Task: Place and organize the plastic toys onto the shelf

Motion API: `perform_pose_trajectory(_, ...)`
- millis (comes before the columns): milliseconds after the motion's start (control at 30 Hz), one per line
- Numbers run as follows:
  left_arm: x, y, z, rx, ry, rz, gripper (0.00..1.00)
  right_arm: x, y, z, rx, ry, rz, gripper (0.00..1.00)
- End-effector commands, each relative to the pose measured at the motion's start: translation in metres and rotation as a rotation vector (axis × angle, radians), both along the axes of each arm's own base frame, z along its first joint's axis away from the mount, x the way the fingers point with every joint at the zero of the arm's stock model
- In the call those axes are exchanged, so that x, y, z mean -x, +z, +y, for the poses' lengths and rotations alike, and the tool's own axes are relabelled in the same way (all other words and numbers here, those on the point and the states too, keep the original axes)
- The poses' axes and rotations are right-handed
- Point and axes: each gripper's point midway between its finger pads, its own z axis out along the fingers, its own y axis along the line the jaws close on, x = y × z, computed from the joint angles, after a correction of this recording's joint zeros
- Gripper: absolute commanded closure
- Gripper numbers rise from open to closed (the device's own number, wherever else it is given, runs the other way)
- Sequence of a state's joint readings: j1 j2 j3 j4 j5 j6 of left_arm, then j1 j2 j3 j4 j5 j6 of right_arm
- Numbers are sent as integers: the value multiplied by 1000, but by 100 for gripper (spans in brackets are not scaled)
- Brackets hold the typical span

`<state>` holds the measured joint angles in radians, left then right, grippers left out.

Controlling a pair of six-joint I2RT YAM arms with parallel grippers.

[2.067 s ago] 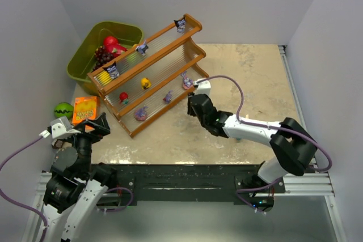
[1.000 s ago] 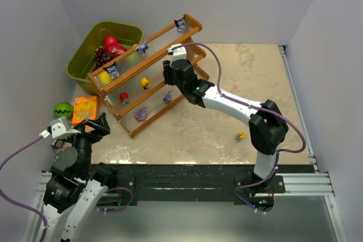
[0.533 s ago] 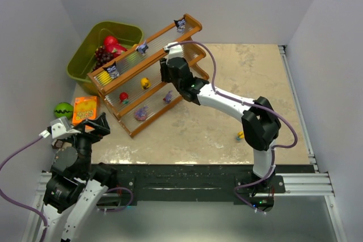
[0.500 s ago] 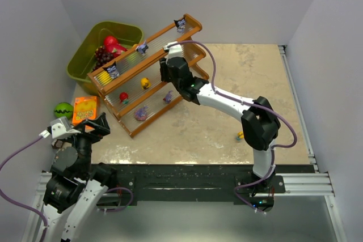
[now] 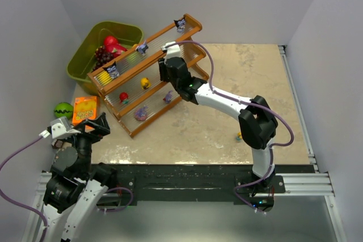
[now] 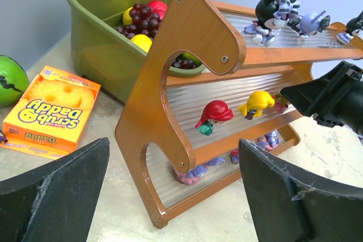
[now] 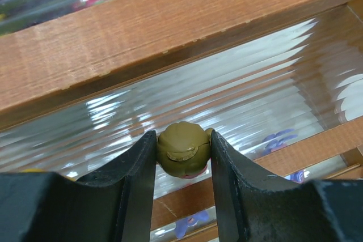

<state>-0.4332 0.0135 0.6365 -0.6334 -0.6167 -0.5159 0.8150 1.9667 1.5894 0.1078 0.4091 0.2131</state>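
Note:
The olive round toy would land on the ribbed middle level's empty part just below; my right gripper should release it.
The shelf (image 5: pixel 161 37) stands slanted at the back left, seen end-on in the left wrist view (image 6: pixel 187 43). Its top tier holds dark plastic toys (image 5: pixel 142 47) (image 6: pixel 271 12). A yellow toy (image 5: pixel 146 83) and a red one (image 6: pixel 212 114) sit on the middle tier, and purple ones (image 5: pixel 140 113) on the bottom. My right gripper (image 7: pixel 182 151) is shut on an olive round toy (image 7: pixel 181 150), just over the ribbed middle tier. One small toy (image 5: pixel 240 136) lies on the table beside the right arm. My left gripper (image 6: pixel 176 196) hangs open, well short of the shelf's left end.
An olive-green bin (image 5: pixel 85 55) with red fruit and grapes stands behind the shelf. A green striped ball (image 5: pixel 63 110) and an orange sponge box (image 5: pixel 85 109) lie to the shelf's left, near my left gripper. The right arm (image 6: pixel 334 100) reaches across the shelf's front.
My right arm swung from the bottom tier's right end up and left to the middle tier, still holding the olive toy. The left arm has not moved.

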Motion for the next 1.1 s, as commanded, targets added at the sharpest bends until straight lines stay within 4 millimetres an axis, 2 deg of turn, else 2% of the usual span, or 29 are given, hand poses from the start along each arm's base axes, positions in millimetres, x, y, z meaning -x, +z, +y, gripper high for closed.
perform_pose_trajectory(0, 10, 14, 7, 54, 17, -91, 0, -11, 26, -1, -32, -28, -82, 81)
perform_pose_trajectory(300, 9, 14, 7, 54, 17, -90, 0, -14, 21, 1, -8, -32, -79, 70)
perform_pose_trajectory(567, 9, 14, 7, 54, 17, -90, 0, -15, 17, 1, -6, -34, -72, 48)
perform_pose_trajectory(800, 10, 15, 7, 55, 17, -93, 0, -16, 16, 1, -10, -40, -68, 40)
perform_pose_trajectory(1067, 10, 14, 7, 54, 17, -91, 0, -14, 26, 0, -38, -45, -73, 30)
